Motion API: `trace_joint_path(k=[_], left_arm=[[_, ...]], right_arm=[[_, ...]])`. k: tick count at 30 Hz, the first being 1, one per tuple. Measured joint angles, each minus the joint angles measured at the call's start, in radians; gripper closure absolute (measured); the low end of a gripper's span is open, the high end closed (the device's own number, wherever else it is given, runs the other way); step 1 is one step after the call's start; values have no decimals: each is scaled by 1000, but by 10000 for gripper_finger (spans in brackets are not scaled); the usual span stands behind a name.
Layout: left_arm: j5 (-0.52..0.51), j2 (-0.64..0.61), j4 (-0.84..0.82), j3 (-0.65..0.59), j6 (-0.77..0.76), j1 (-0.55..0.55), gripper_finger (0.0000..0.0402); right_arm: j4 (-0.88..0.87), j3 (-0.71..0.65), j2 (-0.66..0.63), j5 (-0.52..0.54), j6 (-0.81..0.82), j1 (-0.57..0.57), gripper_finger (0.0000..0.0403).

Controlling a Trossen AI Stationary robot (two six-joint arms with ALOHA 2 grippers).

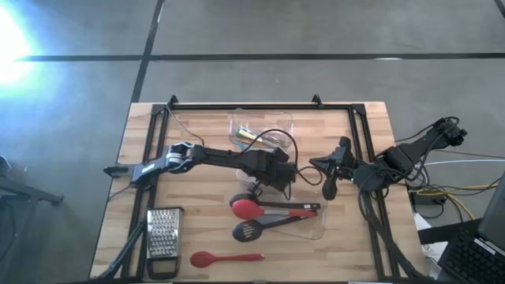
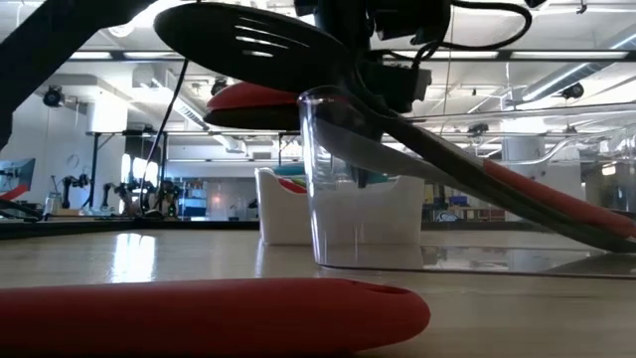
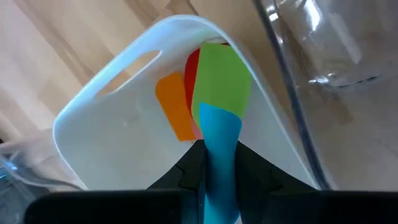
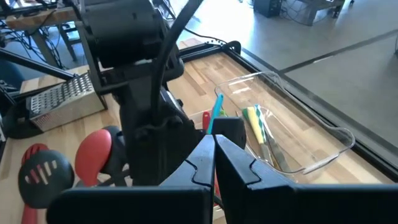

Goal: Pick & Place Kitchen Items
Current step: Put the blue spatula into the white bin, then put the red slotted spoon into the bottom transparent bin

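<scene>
The teal tool's lower end (image 3: 219, 118) stands inside the white tub in the left wrist view, so the left gripper needs to let go of the teal tool now.
My left gripper (image 1: 272, 175) hovers mid-table above a small white tub (image 3: 93, 102), shut on a teal spatula. An orange tool (image 3: 174, 106) and a red one (image 3: 191, 65) lie inside that tub. My right gripper (image 1: 316, 164) waits just right of it, shut (image 4: 214, 142) and touching nothing. A red spoon (image 1: 248, 207) and a black slotted spoon (image 1: 248, 230) lean with their heads over the left rim of a clear tub (image 1: 314, 227). Another red spoon (image 1: 225, 258) lies flat on the table near the front edge. My left gripper pinches the tool's teal handle (image 3: 219, 134) between its two fingers, coming from above and pointing down. The tool is lifted, with its teal end below the fingers at the white tub's opening. I cannot tell whether the head touches the tools inside.
A clear tub (image 1: 284, 122) at the far side holds green and yellow tools. A steel box grater (image 1: 163, 233) lies at the near left. A black frame rail (image 1: 260, 107) borders the table's far side. Cables run off the right edge.
</scene>
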Motion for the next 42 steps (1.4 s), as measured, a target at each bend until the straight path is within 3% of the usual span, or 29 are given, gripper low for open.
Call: trace_joint_path(k=[4, 8, 17, 21, 24, 26, 31, 38, 42], left_arm=[[64, 0, 10, 0, 3, 13, 344], [62, 0, 12, 0, 3, 15, 341], [45, -1, 18, 0, -15, 12, 157], [-123, -2, 4, 0, -59, -1, 118], [-288, -18, -63, -1, -67, -19, 112], [-319, -43, -99, -1, -98, -32, 114], [-281, -167, -179, -1, -255, -63, 122], [-11, -414, -286, -21, -562, -122, 129], [11, -565, -292, -93, -687, -207, 133]], right_arm=[[0, 0, 0, 0, 0, 0, 394], [0, 0, 0, 0, 0, 0, 394], [0, 0, 0, -20, 1, 0, 394], [0, 0, 0, -20, 1, 0, 394], [0, 0, 0, -23, 1, 0, 394], [0, 0, 0, -23, 1, 0, 394], [-2, 0, 0, -27, 1, 0, 394], [-5, 0, 0, -28, 1, 0, 394], [-7, 0, -1, -46, 5, 0, 394]])
